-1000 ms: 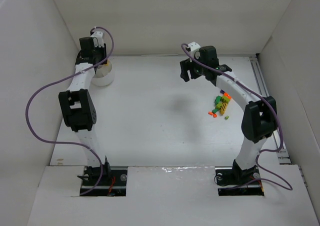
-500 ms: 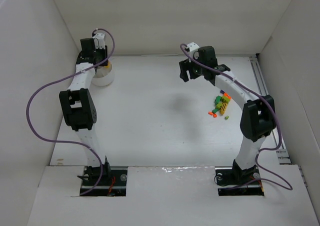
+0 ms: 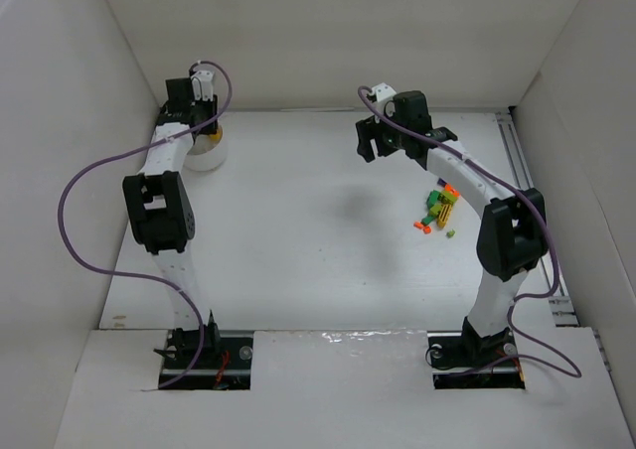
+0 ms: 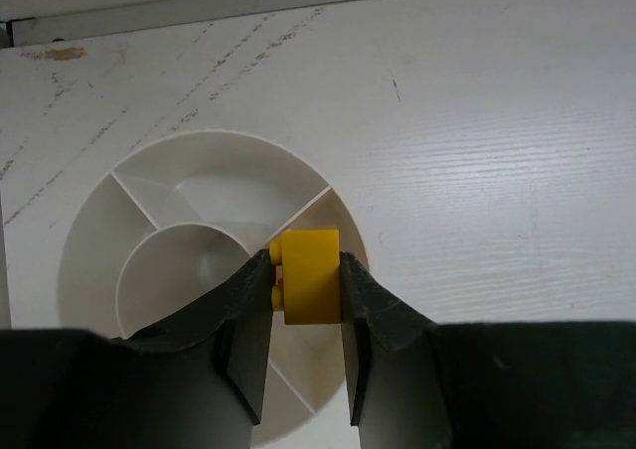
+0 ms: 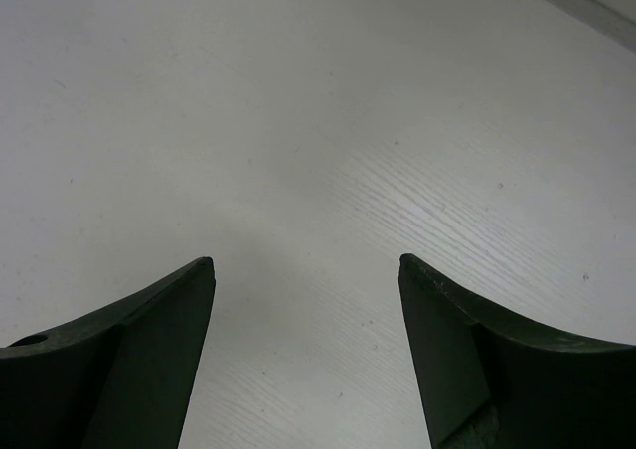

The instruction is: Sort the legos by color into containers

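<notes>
The yellow lego (image 4: 310, 275) hangs above an outer section, inside the container's rim, and would end in that section, so it is time for my left gripper to open now.
My left gripper (image 4: 306, 260) is shut on a yellow lego (image 4: 310, 275), held above the round white sectioned bowl (image 4: 159, 211) at the table's far left corner (image 3: 209, 153). In the top view the left gripper (image 3: 202, 111) hangs over that bowl. A small pile of green, orange and red legos (image 3: 438, 211) lies on the right side of the table. My right gripper (image 3: 376, 141) is raised over the middle back of the table, to the upper left of the pile. Its fingers (image 5: 194, 290) stand wide apart with only bare table between them.
White walls enclose the table on the left, back and right. A metal rail (image 3: 527, 171) runs along the right edge. Purple cables loop from both arms.
The left gripper with the yellow lego has moved down slightly, over the bowl. The right arm has barely moved.
</notes>
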Robot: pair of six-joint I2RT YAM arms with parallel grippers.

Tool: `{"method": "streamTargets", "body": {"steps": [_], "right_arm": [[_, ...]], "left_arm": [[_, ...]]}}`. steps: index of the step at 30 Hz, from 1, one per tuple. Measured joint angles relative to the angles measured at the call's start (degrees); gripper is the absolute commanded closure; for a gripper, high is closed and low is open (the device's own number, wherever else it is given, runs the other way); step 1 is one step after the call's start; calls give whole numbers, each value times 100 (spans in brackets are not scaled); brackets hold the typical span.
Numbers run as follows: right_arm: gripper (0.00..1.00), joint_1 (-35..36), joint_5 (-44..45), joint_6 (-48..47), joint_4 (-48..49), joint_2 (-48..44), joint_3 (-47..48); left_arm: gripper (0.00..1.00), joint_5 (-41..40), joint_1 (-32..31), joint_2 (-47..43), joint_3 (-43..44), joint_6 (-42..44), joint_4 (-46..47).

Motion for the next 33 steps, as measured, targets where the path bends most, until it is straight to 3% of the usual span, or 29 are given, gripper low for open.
{"method": "streamTargets", "body": {"steps": [10,16,28,33], "right_arm": [[20,0,0,0,0,0,0],[20,0,7,0,0,0,0],[22,-101,107,162,33,-83,-417],[24,-723,20,433,-190,-570,-1189]], "left_arm": [[74,-4,-35,166,232,-7,-116],[54,22,-35,173,236,-66,-105],[52,160,-57,35,236,-251,98],[52,354,-168,-732,-142,-367,446]]}}
